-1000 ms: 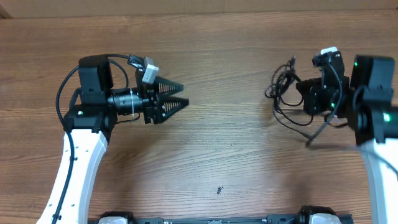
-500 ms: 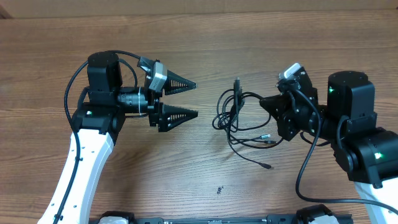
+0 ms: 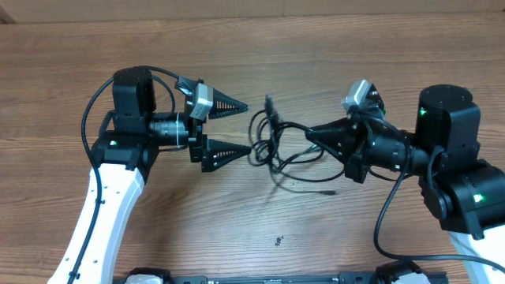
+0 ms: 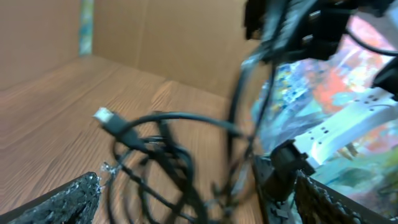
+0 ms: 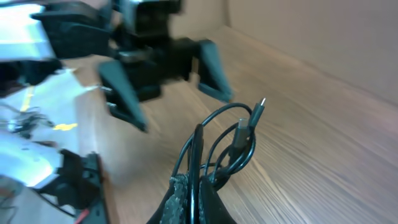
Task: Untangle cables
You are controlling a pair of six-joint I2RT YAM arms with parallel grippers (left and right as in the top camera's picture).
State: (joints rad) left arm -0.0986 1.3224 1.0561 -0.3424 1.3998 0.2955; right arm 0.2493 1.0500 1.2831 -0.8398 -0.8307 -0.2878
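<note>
I need to move my left gripper about 4 cm back toward its base and about 3 cm to the right, to the tangle's near end, before I close. It is just past my open fingers, so they would miss it if I closed now.
The cables point(image 3: 282, 146) are a tangle of thin black cords with small plug ends, hanging over the middle of the table. My right gripper point(image 3: 309, 136) is shut on one strand of the cables point(image 5: 214, 146) and holds the bundle up. My left gripper point(image 3: 246, 126) is open, its fingertips just left of the tangle, one finger above and one below. In the left wrist view the cables point(image 4: 168, 155) are just past the tips of my open fingers point(image 4: 199, 199), blurred by motion.
The wooden table point(image 3: 260, 47) runs under both arms. A small dark speck point(image 3: 278, 241) lies on the wood near the front. A cardboard wall point(image 3: 252, 8) stands along the far edge.
My right gripper has carried the cables leftward from the right side to the centre, up to my left gripper. My left gripper opened wide and moved slightly right.
</note>
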